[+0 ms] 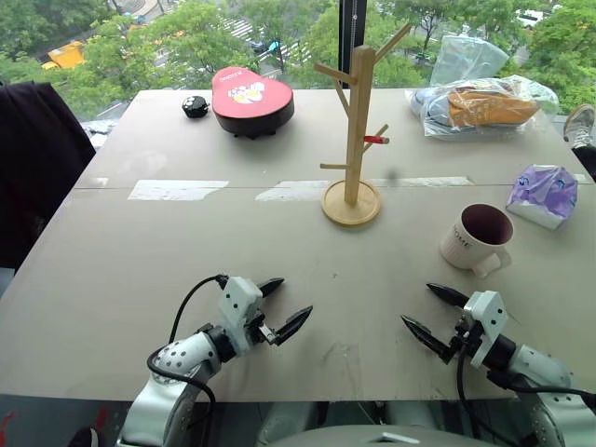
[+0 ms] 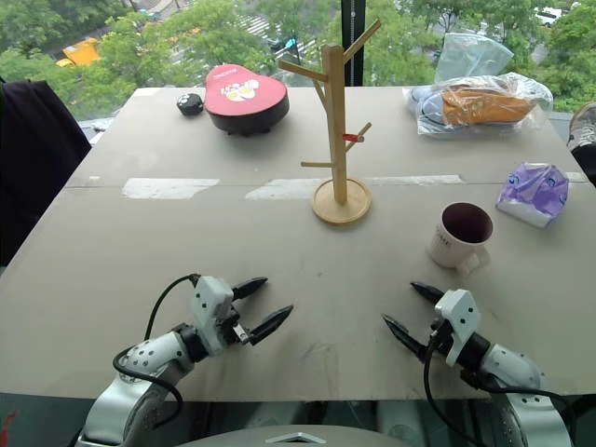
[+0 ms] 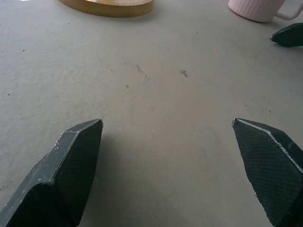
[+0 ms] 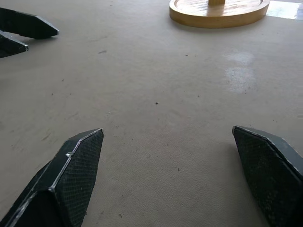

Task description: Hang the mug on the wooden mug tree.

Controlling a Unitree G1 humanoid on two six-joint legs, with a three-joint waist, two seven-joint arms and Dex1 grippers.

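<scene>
I need to grab the mug by its loop handle with my right gripper next. Then I can hang it on the wooden mug tree [image 1: 355, 130].
The cream-white mug [image 1: 473, 238] with a dark maroon inside stands upright on the table's right side, its handle turned toward the front right. The wooden mug tree [image 1: 355, 130] rises at the table's middle on a round base, with one red-tipped peg. My left gripper [image 1: 284, 305] hovers open near the front edge, left of centre, with nothing between its fingers. My right gripper [image 1: 436, 312] is open too, low over the table in front of the mug and apart from it. In the left wrist view the mug [image 3: 258, 9] and the tree's base [image 3: 111, 6] lie ahead.
A red round case [image 1: 250, 98] and a small black object [image 1: 195, 106] sit at the back left. Plastic bags [image 1: 480, 102] lie at the back right, a purple packet [image 1: 543, 195] beside the mug. A dark garment [image 1: 33, 158] hangs at the left edge.
</scene>
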